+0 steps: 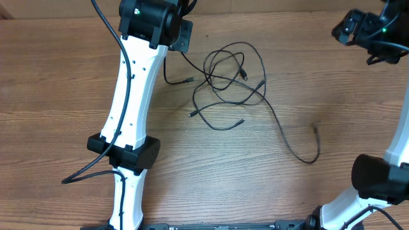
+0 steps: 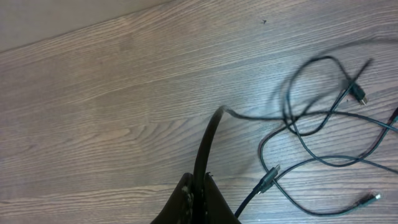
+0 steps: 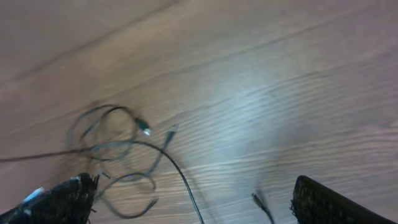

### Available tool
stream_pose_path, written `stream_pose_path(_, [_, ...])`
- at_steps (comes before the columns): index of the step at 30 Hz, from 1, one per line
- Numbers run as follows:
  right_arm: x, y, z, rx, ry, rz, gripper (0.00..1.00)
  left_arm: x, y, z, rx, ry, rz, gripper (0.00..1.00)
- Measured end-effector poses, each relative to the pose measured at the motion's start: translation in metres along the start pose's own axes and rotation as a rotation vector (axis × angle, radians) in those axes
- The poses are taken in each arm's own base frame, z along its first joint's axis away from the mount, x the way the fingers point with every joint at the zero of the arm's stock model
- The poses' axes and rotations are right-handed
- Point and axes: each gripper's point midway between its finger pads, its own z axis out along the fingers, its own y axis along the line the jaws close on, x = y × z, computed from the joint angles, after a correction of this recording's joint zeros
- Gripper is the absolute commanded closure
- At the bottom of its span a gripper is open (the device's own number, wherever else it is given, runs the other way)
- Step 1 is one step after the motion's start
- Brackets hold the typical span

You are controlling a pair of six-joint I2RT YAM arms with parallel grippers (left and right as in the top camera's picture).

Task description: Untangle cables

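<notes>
The cable needs its plug end untangled, so my right gripper should next grab the cable by its outer loop (image 1: 263,68) on the side away from my left gripper.
Thin black cables (image 1: 230,76) lie in loose tangled loops at the middle of the wooden table (image 1: 268,191). One long strand trails right to a free plug end (image 1: 314,128). My left gripper (image 1: 182,35) sits at the far left of the tangle. In its wrist view the left gripper (image 2: 202,190) is shut on a black cable strand (image 2: 208,143) that rises from the jaws and bends right toward the loops (image 2: 311,124). My right gripper (image 1: 348,29) hovers high at the far right. It (image 3: 193,205) stands open and empty above the blurred cables (image 3: 118,143).
The left arm's white links (image 1: 131,108) stretch from the front edge up the left side of the table. The right arm's base (image 1: 377,179) stands at the front right. A short cable end with a plug (image 1: 190,79) lies just below the left gripper.
</notes>
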Motion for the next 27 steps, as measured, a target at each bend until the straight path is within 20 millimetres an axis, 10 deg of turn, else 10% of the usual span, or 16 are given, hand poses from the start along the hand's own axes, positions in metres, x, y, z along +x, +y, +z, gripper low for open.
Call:
stream_pose_path(8, [0.038,0.075,0.004,-0.144,0.101,-0.213,0.00,-0.003,0.000,0.000,0.002,-0.012,-0.004,0.95])
stream_pose_path(14, [0.070,0.112,0.055,-0.118,0.172,-0.343,0.00,-0.002,0.000,0.000,0.001,-0.006,-0.002,0.96])
stream_pose_path(27, [0.154,0.057,0.194,-0.014,0.340,-0.050,0.00,0.002,0.000,0.000,0.003,0.007,0.002,0.96])
